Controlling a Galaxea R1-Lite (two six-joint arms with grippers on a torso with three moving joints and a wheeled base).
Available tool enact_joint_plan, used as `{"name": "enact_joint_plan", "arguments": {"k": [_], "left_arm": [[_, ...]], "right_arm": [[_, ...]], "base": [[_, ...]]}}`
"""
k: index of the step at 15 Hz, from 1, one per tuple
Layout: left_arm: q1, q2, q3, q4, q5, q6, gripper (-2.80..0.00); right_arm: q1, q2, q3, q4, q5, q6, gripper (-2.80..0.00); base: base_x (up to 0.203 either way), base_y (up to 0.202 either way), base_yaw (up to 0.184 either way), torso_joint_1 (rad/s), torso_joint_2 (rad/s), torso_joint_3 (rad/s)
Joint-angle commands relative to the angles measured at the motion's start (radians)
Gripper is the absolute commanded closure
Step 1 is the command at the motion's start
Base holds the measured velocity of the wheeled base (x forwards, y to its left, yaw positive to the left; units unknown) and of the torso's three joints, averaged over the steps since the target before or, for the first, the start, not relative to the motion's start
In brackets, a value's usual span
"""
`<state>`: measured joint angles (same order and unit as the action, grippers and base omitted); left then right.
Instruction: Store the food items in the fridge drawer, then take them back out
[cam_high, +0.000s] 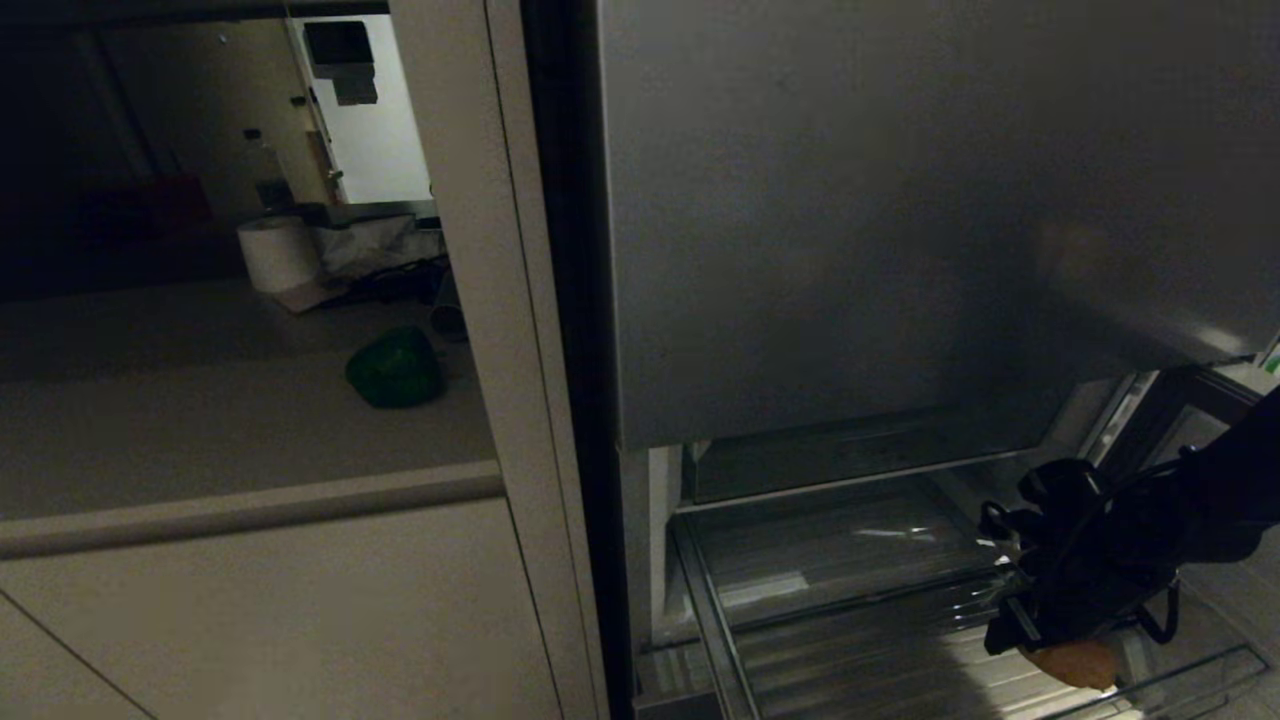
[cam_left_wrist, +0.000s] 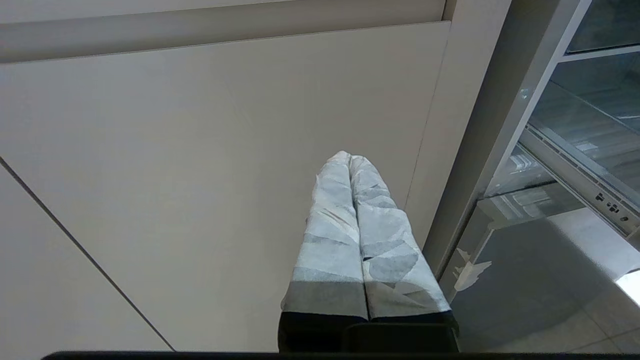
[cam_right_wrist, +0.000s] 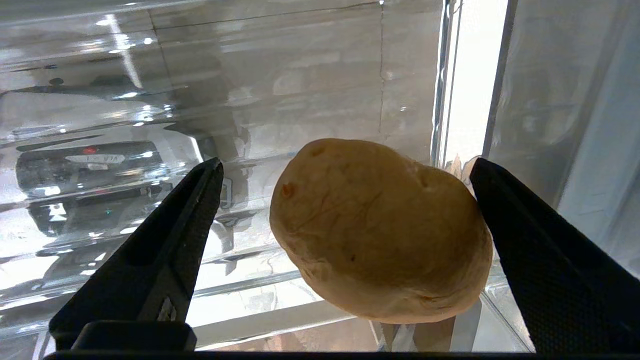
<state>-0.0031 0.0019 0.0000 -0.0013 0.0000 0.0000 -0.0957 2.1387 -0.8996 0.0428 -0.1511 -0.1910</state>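
My right gripper's fingers reach down beside the tan potato's sides in the clear drawer (cam_high: 850, 640), so it is now time for my right gripper to close on the potato.
The tan potato (cam_right_wrist: 380, 230) lies in the clear fridge drawer (cam_high: 850, 640), at its right end (cam_high: 1075, 662). My right gripper (cam_right_wrist: 345, 162) is open around it, reaching down into the drawer (cam_high: 1040, 620). One finger stands well clear of the potato; the other is at its edge. The dark green bell pepper (cam_high: 395, 368) rests on the counter to the left of the fridge. My left gripper (cam_left_wrist: 350, 157) is shut on nothing, parked low in front of a beige cabinet front. Beside it shows the shadowed floor (cam_left_wrist: 525, 280), with tape scraps on the fridge's bottom edge.
A tall grey fridge door (cam_high: 850, 220) hangs above the pulled-out drawer. A beige cabinet side panel (cam_high: 500, 250) divides fridge from counter. On the counter's far side stand a white paper roll (cam_high: 275, 253) and a clear bottle (cam_high: 268, 170).
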Motion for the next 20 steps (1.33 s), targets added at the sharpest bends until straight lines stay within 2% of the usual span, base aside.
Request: {"name": "enact_joint_plan", "arguments": {"k": [1, 10, 17, 18, 20], "left_arm": [[-0.001, 0.001, 0.000, 0.000, 0.000, 0.000, 0.00], [0.000, 0.001, 0.000, 0.000, 0.000, 0.000, 0.00], [0.000, 0.001, 0.000, 0.000, 0.000, 0.000, 0.00], [0.000, 0.001, 0.000, 0.000, 0.000, 0.000, 0.00], [0.000, 0.001, 0.000, 0.000, 0.000, 0.000, 0.00]], "right_arm": [[0.001, 0.001, -0.001, 0.000, -0.001, -0.002, 0.00], [0.001, -0.062, 0.016, 0.000, -0.003, 0.001, 0.00], [0.014, -0.223, 0.047, -0.003, -0.002, 0.009, 0.00], [0.025, -0.257, 0.052, -0.010, -0.001, 0.010, 0.00], [0.051, -0.307, 0.086, -0.107, 0.002, 0.024, 0.00]], "base": [[0.000, 0.000, 0.000, 0.000, 0.00, 0.000], [0.000, 0.000, 0.000, 0.000, 0.00, 0.000], [0.000, 0.000, 0.000, 0.000, 0.00, 0.000], [0.000, 0.000, 0.000, 0.000, 0.00, 0.000], [0.000, 0.000, 0.000, 0.000, 0.00, 0.000]]}}
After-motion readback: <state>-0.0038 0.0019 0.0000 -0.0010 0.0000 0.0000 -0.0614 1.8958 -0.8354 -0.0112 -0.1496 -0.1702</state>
